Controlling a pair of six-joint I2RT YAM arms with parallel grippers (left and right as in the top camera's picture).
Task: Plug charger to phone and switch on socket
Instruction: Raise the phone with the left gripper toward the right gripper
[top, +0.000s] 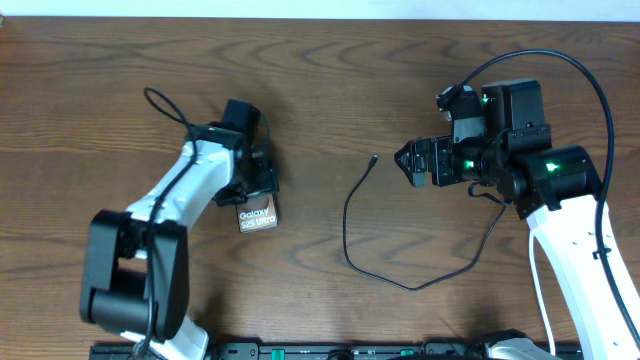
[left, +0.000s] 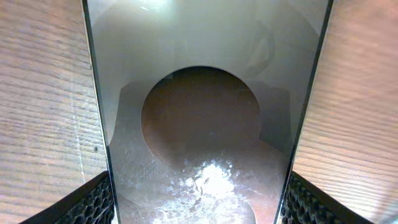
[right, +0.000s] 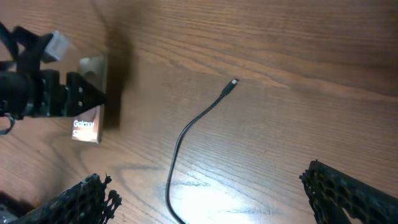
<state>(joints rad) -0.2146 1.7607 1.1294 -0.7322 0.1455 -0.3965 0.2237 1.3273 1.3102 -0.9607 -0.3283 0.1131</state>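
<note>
My right gripper should take the phone by its free long edge near the Galaxy end, so that my left gripper can re-grip to plug in the charger.
My left gripper is shut on the phone, which lies left of centre with its "Galaxy S25 Ultra" end sticking out. In the left wrist view the grey, mirror-like screen fills the space between both fingers, which press on its black edges. The charger curves loosely across the middle of the table, its small plug free at the far end. My right gripper hangs open just right of that plug. In the right wrist view the cable runs between the wide-apart fingers. The socket is out of view.
Brown wooden tabletop all round. A black rail with green lights runs along the near edge. Thick black arm cables loop over the right arm and over the left arm.
</note>
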